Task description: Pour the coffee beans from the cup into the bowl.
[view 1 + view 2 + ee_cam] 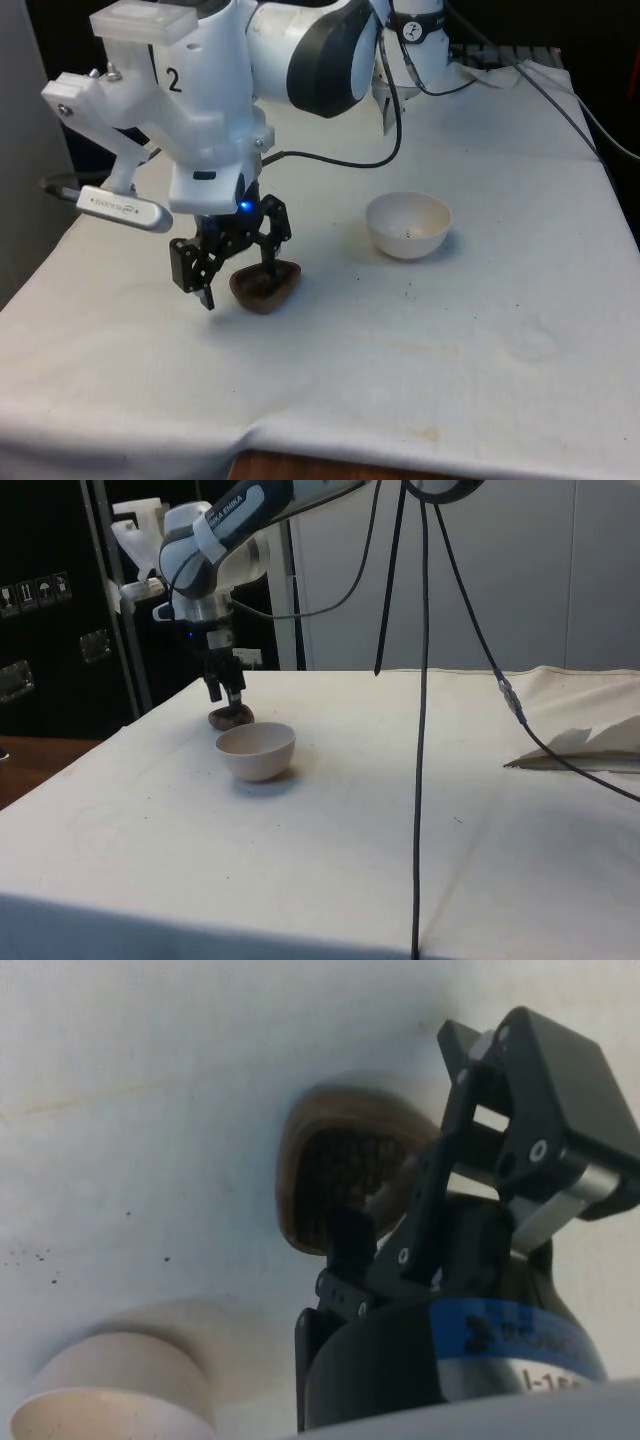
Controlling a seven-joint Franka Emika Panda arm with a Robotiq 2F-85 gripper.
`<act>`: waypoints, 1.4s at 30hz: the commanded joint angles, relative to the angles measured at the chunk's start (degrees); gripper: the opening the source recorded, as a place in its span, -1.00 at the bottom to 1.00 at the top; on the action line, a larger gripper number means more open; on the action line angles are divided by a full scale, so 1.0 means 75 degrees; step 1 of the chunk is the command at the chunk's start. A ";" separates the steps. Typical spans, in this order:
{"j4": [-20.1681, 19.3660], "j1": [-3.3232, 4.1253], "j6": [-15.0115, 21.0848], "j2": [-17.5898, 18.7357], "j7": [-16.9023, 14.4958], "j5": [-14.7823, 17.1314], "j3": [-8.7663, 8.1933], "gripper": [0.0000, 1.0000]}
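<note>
Loose coffee beans are inside the open cup, so my gripper needs to grab the cup by its rim [291, 268] next and keep the cup upright.
A small brown wooden cup [265, 287] full of dark coffee beans stands upright on the white cloth, towards the front view's left. My gripper [240, 283] is down at the cup with its jaws open. One finger is outside the cup's wall and the other is at its rim. In the wrist view the cup [340, 1165] lies partly between the fingers of the gripper [410, 1140]. A white bowl [405, 245] stands apart, to the front view's right of the cup. From the side, the gripper [228, 695] hangs over the cup [231, 717], just behind the bowl [256, 752].
A few dark specks lie inside the bowl and on the cloth [40, 1255] near the bowl [110, 1395]. Black cables [400, 110] trail over the table's far end. A cable [420, 730] hangs across the side view. Crumpled cloth [585, 750] lies at the side view's right.
</note>
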 commanded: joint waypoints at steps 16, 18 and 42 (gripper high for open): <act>0.0321 -0.0107 -0.0115 0.0214 -0.0084 0.0061 0.0015 1.00; 0.0328 -0.0115 -0.0115 0.0214 -0.0099 0.0061 0.0015 1.00; 0.0351 -0.0122 -0.0107 0.0214 -0.0122 0.0069 0.0008 -0.93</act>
